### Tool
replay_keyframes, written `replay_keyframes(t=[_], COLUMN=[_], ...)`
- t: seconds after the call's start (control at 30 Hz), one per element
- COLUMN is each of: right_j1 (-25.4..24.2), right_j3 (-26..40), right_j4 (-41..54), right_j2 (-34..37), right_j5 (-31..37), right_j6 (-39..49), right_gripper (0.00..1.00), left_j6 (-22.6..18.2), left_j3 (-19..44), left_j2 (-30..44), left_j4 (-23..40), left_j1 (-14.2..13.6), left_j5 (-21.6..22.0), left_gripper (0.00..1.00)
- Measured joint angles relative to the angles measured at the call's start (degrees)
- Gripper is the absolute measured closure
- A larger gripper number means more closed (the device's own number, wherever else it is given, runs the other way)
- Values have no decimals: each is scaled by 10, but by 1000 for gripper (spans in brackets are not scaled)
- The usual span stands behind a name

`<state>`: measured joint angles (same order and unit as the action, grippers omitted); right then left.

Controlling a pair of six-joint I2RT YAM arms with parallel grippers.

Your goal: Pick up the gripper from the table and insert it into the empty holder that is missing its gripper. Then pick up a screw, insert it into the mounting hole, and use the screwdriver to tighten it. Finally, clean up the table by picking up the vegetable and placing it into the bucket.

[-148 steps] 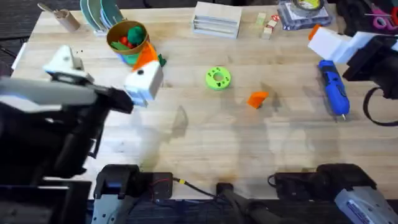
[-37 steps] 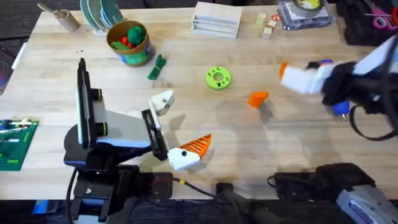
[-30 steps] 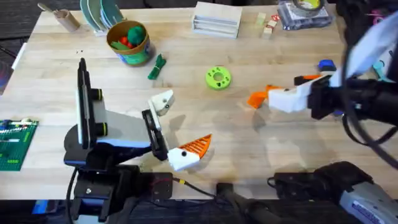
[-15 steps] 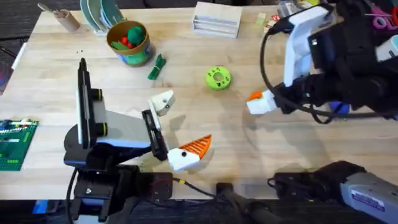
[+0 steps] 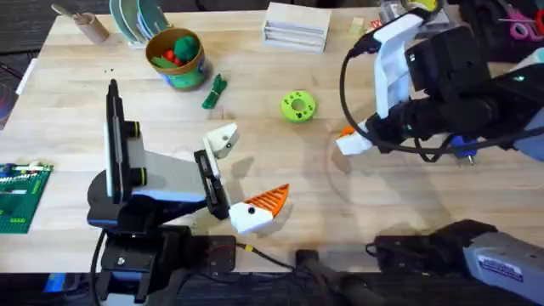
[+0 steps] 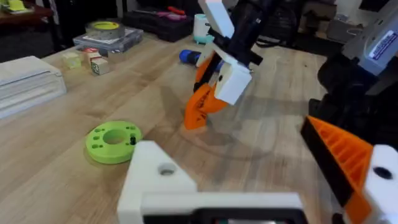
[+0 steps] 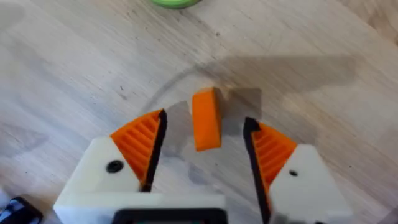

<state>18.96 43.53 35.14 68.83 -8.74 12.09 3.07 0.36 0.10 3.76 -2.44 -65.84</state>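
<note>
The right gripper grabs the small orange fingertip by its flat sides next, to fill the empty white holder (image 5: 223, 139).
The small orange fingertip (image 7: 206, 118) lies on the wood between the orange ribbed pads (image 7: 140, 146) of my right gripper (image 7: 205, 149), which is open with a gap on each side. From overhead, the right gripper (image 5: 348, 140) is low over that fingertip (image 5: 345, 132). My left gripper (image 5: 246, 174) rests open near the front. Its bare white holder (image 5: 223, 140) has a round mounting hole (image 6: 165, 169); its twin finger carries an orange tip (image 5: 265, 200). The dark-green vegetable (image 5: 214, 92) lies beside the bucket (image 5: 176, 58). The blue screwdriver (image 5: 459, 151) is mostly hidden behind the right arm.
A lime-green disc (image 5: 297, 107) sits mid-table, close to the right gripper. At the back stand a white box (image 5: 296, 25), a rack of plates (image 5: 136, 17) and a tray with a tape roll (image 5: 416, 13). A green toy-brick baseplate (image 5: 21, 195) lies at the left edge.
My right arm swung in from the right and lowered its open gripper around the small orange fingertip. The left arm, earlier raised near the bucket, has stayed at the front for the last second.
</note>
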Motion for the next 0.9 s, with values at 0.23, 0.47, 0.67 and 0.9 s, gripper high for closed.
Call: replay_keyframes(t=[0.23, 0.47, 0.67, 0.9], right_j1=[0, 0, 0, 0], right_j3=[0, 0, 0, 17], right_j4=[-4, -5, -7, 14], right_j2=[7, 7, 7, -9], right_j5=[1, 1, 2, 2], right_j6=[7, 13, 13, 12], right_gripper=[406, 652, 907, 982], left_j6=[0, 0, 0, 0], left_j3=[0, 0, 0, 0], left_j2=[0, 0, 0, 0], left_j4=[0, 0, 0, 0], left_j1=[0, 0, 0, 0], left_j5=[0, 0, -2, -2], left_gripper=[8, 8, 8, 8])
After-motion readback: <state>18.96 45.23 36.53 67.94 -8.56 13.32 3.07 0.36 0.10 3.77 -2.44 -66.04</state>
